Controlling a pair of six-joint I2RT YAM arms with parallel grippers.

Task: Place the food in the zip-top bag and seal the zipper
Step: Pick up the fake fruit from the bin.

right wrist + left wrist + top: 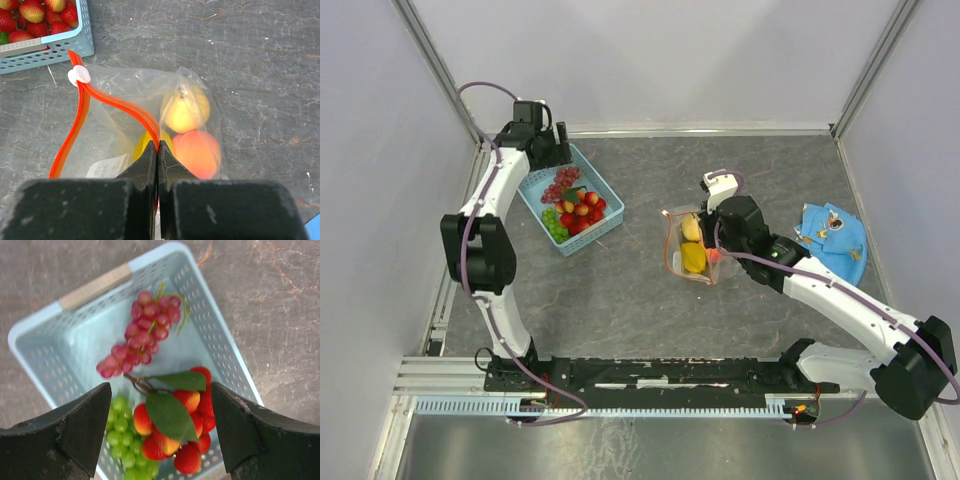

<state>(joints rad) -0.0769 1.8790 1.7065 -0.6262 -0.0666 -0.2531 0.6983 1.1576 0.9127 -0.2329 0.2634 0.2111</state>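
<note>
The red grapes need to be picked up next by my left gripper across the grapes' middle. The grapes' stem end will then stay free to go into the zip-top bag.
The clear zip-top bag lies mid-table with its mouth held open. Inside are a yellow pear, an orange peach and a yellow mango. My right gripper is shut on the red-orange zipper, whose white slider sits at the far end. My left gripper is open above the light blue basket, over the end with the red grapes, behind the red strawberries with green leaves. Green grapes and red grapes lie in the basket too.
A blue cloth-like object lies at the right of the table beside the right arm. White walls close the table on three sides. The basket's corner shows in the right wrist view, close to the bag's mouth.
</note>
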